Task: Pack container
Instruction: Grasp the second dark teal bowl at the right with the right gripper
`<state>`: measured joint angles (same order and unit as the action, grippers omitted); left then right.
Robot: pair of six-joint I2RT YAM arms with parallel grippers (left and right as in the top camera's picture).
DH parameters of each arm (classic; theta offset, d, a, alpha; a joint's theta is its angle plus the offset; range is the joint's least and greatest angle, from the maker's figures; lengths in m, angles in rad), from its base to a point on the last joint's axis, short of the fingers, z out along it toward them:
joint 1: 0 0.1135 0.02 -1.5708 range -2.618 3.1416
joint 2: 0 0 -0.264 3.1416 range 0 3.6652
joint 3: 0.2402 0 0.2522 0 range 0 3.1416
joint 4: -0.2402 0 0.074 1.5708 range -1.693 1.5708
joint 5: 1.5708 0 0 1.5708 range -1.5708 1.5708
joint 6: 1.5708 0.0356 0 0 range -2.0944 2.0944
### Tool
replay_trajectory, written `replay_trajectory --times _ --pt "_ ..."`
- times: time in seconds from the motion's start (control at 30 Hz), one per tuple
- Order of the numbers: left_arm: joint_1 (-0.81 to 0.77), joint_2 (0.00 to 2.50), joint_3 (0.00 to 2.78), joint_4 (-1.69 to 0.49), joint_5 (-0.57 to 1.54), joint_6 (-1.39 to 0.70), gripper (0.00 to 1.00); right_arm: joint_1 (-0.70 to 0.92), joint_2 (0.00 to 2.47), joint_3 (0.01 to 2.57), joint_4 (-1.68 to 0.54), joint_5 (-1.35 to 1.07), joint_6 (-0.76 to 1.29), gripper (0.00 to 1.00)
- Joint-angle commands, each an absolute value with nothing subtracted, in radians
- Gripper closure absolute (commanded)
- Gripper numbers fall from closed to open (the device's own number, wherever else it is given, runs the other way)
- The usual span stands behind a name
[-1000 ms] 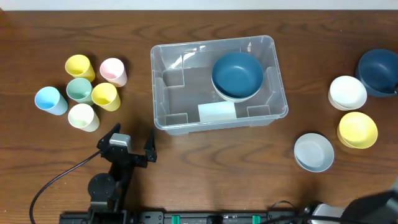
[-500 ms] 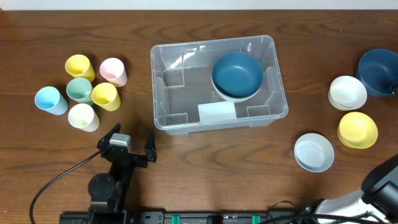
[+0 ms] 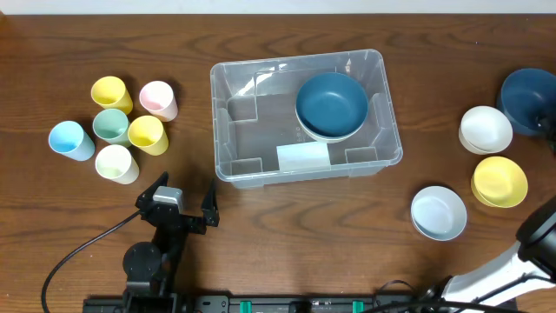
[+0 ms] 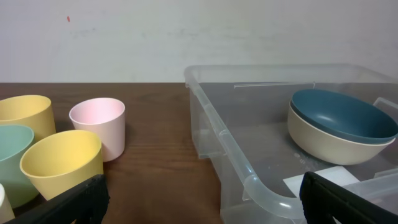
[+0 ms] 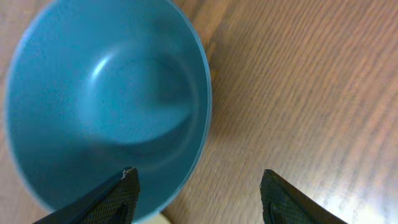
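My right gripper isn't ready to close on the dark blue bowl yet and needs to go lower. My fingers stop above the bowl's rim, so they would miss if I closed now.
The clear plastic container [image 3: 224,122] stands mid-table with a pale label [image 3: 302,156] on its base. Inside it, a blue bowl [image 3: 331,103] is nested in a cream bowl. The container's near corner [image 4: 239,155] and the nested bowls [image 4: 342,115] also show in the left wrist view. My left gripper [image 3: 178,198] is open and empty, low over the table just in front of the container's front left corner [image 4: 202,186]. My right gripper [image 5: 198,177] is open, its fingers straddling the rim of a dark blue bowl [image 5: 106,99] at the table's far right [image 3: 526,97].
Several cups stand at the left: yellow [image 3: 111,91], pink [image 3: 158,99], green [image 3: 110,124], yellow [image 3: 147,134], blue [image 3: 69,140], cream [image 3: 115,162]. At the right are a white bowl [image 3: 485,129], a yellow bowl [image 3: 499,181] and a pale grey bowl [image 3: 438,212]. My right arm [image 3: 540,233] crosses the lower right corner.
My right arm has swung up along the right edge of the overhead view. The left arm, container, cups and bowls have not moved.
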<state>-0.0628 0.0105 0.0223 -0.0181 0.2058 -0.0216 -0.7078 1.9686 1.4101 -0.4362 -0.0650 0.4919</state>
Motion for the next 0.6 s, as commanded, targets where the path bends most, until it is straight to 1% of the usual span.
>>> replay_trajectory --times 0.0,0.07,0.17,0.27,0.37,0.43,0.5,0.57 --pt "-0.067 0.005 0.004 -0.051 0.217 -0.008 0.02 -0.712 2.024 1.412 -0.402 -0.084 0.481 0.38" --pt "-0.067 0.005 0.004 -0.051 0.217 -0.008 0.02 -0.712 2.046 1.412 -0.38 -0.093 0.481 0.4" --pt "-0.067 0.005 0.004 -0.051 0.217 -0.008 0.02 -0.707 2.077 1.412 -0.353 -0.095 0.481 0.45" --pt "-0.067 0.005 0.004 -0.051 0.217 -0.008 0.02 -0.704 2.1 1.412 -0.339 -0.095 0.481 0.6" --pt "-0.067 0.005 0.004 -0.051 0.217 -0.008 0.02 -0.704 2.112 1.412 -0.34 -0.095 0.481 0.81" --pt "-0.067 0.005 0.004 -0.051 0.217 -0.008 0.02 -0.704 2.112 1.412 -0.339 -0.094 0.481 0.93" --pt "-0.067 0.005 0.004 -0.051 0.217 -0.008 0.02 -0.704 2.108 1.412 -0.339 -0.094 0.481 0.99" --pt "-0.067 0.005 0.004 -0.051 0.217 -0.008 0.02 -0.705 2.103 1.412 -0.34 -0.095 0.482 0.99"
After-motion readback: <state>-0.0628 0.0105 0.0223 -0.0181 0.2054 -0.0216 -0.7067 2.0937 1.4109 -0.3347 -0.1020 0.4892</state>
